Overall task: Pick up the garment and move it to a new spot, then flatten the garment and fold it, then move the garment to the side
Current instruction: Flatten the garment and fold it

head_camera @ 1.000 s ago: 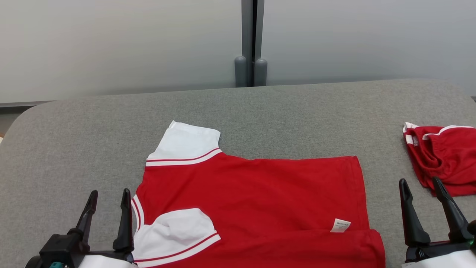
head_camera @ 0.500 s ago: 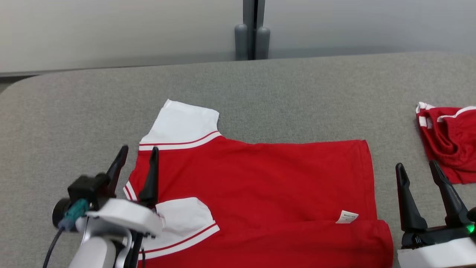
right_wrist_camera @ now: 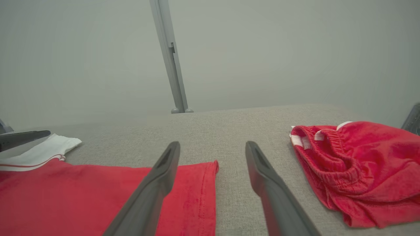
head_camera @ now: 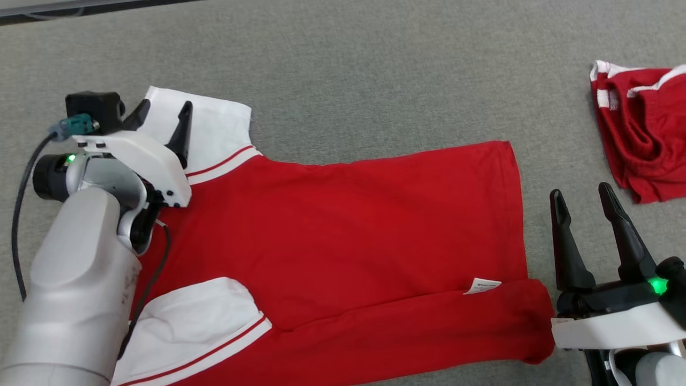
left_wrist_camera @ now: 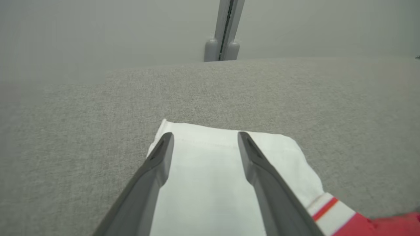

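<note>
The shirt needs its sleeve folded in over the red body (head_camera: pixel 360 225), so my left gripper should pick it up next by its white sleeve's cuff edge (head_camera: pixel 193 98).
The garment (head_camera: pixel 348 225) is a red shirt with white sleeves, spread flat on the grey padded surface (head_camera: pixel 375 80), its near edge folded over beside a small white label (head_camera: pixel 482 286). My left gripper (head_camera: pixel 165 107) stands open over the far white sleeve (left_wrist_camera: pixel 203 170), one finger near each side of it, and nothing is clamped. In the left wrist view the left gripper (left_wrist_camera: pixel 205 135) has its tips close to the sleeve's far edge. My right gripper (head_camera: pixel 580 192) is open just right of the shirt's hem (right_wrist_camera: pixel 193 186), and both its fingers are over the bare grey surface, nearer than the hem's far corner.
A crumpled pair of red shorts (head_camera: pixel 643 145) with white trim lies at the far right, close to my right gripper; the shorts (right_wrist_camera: pixel 357 167) sit right of the fingers. A grey post (right_wrist_camera: pixel 174 82) rises behind the surface. Bare grey fabric stretches beyond the shirt.
The head camera has tilted down. My left gripper has moved forward from beside the collar to over the far white sleeve. The right gripper has stayed by the hem, open.
</note>
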Controlling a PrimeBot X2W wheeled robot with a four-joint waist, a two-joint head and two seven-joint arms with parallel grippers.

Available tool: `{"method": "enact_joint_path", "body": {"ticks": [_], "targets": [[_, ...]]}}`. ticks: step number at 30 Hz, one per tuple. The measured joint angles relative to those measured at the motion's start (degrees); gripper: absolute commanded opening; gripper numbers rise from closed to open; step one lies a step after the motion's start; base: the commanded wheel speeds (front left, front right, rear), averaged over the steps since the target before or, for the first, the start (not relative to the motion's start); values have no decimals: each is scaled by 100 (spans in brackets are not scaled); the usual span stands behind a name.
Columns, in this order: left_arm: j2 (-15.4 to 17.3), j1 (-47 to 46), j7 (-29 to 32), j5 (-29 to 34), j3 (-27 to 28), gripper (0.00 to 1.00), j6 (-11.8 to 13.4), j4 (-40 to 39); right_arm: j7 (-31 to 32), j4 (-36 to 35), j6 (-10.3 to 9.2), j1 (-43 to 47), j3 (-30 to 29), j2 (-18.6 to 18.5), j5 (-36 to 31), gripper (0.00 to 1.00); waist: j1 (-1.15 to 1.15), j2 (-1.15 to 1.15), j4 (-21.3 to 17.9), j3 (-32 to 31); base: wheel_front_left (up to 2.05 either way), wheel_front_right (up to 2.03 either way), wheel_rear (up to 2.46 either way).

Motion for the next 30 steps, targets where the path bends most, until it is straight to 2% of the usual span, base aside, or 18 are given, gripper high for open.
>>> {"method": "enact_joint_path", "body": {"ticks": [8, 9, 10, 11, 16, 22, 30], "targets": [[151, -942, 543, -31, -58, 100, -15, 1460, -90, 190, 0, -120, 19, 3, 55, 100, 0, 0, -218, 258, 0, 0, 0], [143, -989, 570, -23, -101, 59, -22, 1562, -89, 222, 0, -120, 18, 3, 75, 100, 0, 0, -209, 243, 0, 0, 0], [137, -1042, 584, -8, -141, 12, -46, 1647, -88, 241, 0, -119, 10, -1, 98, 100, 0, 0, -196, 229, 0, 0, 0], [131, -1073, 572, -10, -157, 0, -59, 1714, -87, 257, 0, -121, 3, -14, 112, 100, 0, 0, -183, 218, 0, 0, 0], [65, -1087, 119, 42, -265, 0, -64, 1984, -67, 424, 0, -141, -74, -65, 235, 100, 0, 0, -130, 143, 0, 0, 0], [-120, -1198, -185, 4, -381, 0, -114, 2209, 31, 999, -1, -560, -231, -411, 410, 100, 0, 0, 54, 151, 0, 0, 0], [-332, -1424, -466, -56, -559, 0, -156, 2305, 242, 1989, 0, -1622, 279, -788, 748, 100, 0, 0, 347, 346, 0, 0, 0]]}}
